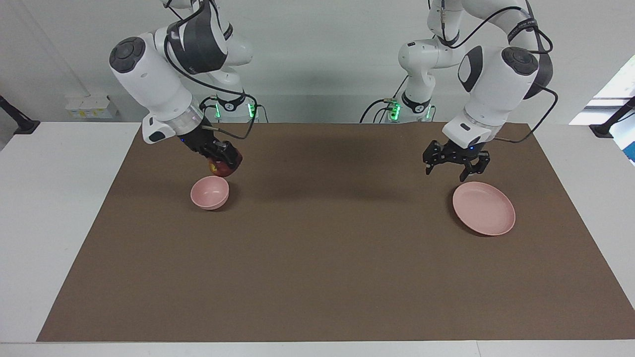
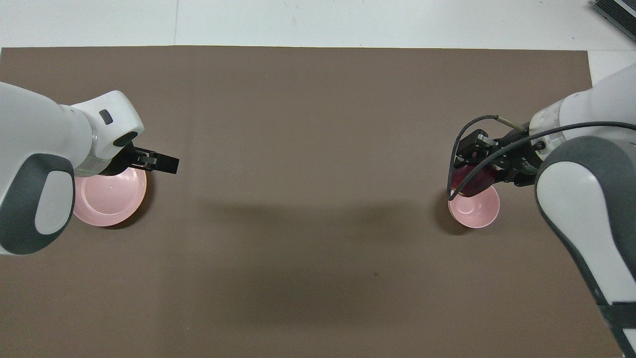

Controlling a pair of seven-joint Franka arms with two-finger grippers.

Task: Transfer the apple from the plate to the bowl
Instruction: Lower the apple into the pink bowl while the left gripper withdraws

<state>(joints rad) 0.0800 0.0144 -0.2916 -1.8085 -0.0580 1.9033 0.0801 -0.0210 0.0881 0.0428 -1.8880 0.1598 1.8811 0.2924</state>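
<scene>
The dark red apple is still over the rim of the small pink bowl, so my right gripper should lower the apple about 11 cm and move it about 4 cm toward the middle of the bowl before releasing the apple.
My right gripper (image 1: 226,162) is shut on the dark red apple (image 1: 224,169) and holds it just above the rim of the small pink bowl (image 1: 210,193), at the edge nearer the robots. From overhead the apple (image 2: 471,182) and right gripper (image 2: 478,168) overlap the bowl (image 2: 477,213). The wide pink plate (image 1: 484,209) lies bare toward the left arm's end of the table. My left gripper (image 1: 447,172) is open and empty in the air beside the plate, toward the middle of the table. Overhead, the left gripper (image 2: 165,163) shows beside the plate (image 2: 110,198).
A brown mat (image 1: 327,258) covers the table, with white table top (image 1: 54,208) at both ends. Nothing else lies on the mat.
</scene>
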